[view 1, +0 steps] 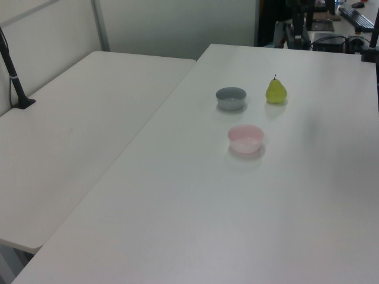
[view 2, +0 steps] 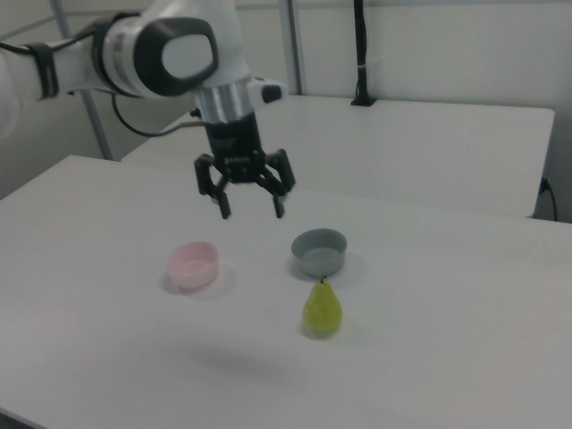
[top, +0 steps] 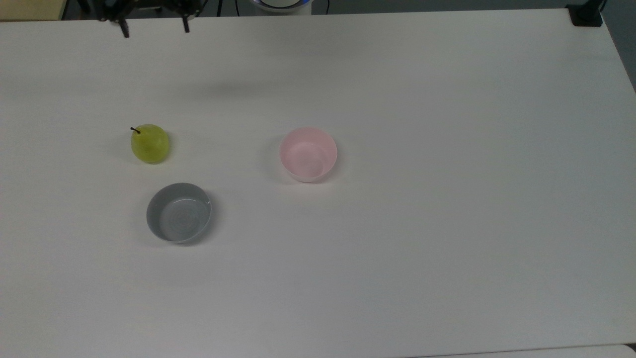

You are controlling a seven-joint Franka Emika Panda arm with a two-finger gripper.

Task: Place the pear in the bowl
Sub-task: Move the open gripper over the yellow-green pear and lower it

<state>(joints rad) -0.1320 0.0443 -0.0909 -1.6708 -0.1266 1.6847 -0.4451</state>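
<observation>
The yellow-green pear should go in the pale pink bowl [view 1: 246, 138]. My gripper should next pick up the pear by its body.
The yellow-green pear [top: 149, 143] stands on the white table at the top view's left, stem up; it also shows as the pear [view 1: 276, 91] and the pear [view 2: 322, 308]. The pale pink bowl [top: 308, 153] sits empty to its right in the top view, seen again as the bowl [view 1: 246, 138] and the bowl [view 2: 194, 264]. My gripper [top: 154, 31] hangs open at the top view's upper edge, well behind the pear. In the right view the gripper [view 2: 251, 210] is high above the table, between the two bowls, with nothing between its fingers.
A shallower grey bowl [top: 179, 213] lies just in front of the pear in the top view, also the grey bowl [view 2: 319, 251]. A second white table [view 1: 77, 130] adjoins on the left view's left. A black post [top: 586, 14] stands at the top view's far right corner.
</observation>
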